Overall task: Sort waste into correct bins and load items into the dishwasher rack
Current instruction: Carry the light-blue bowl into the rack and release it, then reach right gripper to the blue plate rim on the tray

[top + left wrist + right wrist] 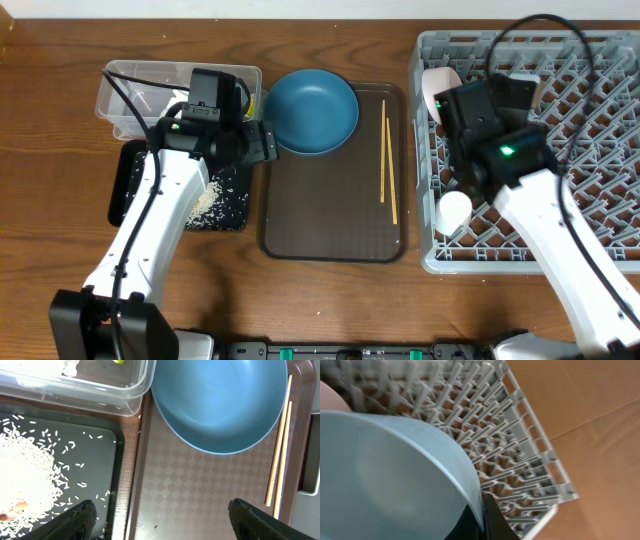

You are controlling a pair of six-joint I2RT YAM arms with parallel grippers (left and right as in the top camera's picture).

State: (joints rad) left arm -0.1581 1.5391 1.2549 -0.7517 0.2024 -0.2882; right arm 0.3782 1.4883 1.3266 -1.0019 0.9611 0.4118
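The bowl should stay in my right gripper for now, and I need to lower it about 7 cm first so that the bowl's edge enters the pegs by the white cup. The bowl's side hangs above and behind them, so it's too early to let go.
My left gripper (160,527) is open and empty, well above the black tray (95,460) and the brown serving tray (200,490). Loose rice (25,475) lies heaped on the black tray. The clear tub (100,395) holds white tissue (70,366) and a yellow-green wrapper (118,361). The big blue plate (312,110) and the chopsticks (388,160) lie on the serving tray. My right gripper (484,517) is shut on the rim of a bowl that is light blue inside (385,480), over the grey rack (560,150).
A small white cup (453,210) lies in the rack's front left part. A pale bowl (437,85) stands on edge at the rack's back left corner. The rack's pegs (510,435) rise below the held bowl. Bare wooden table (330,310) lies in front.
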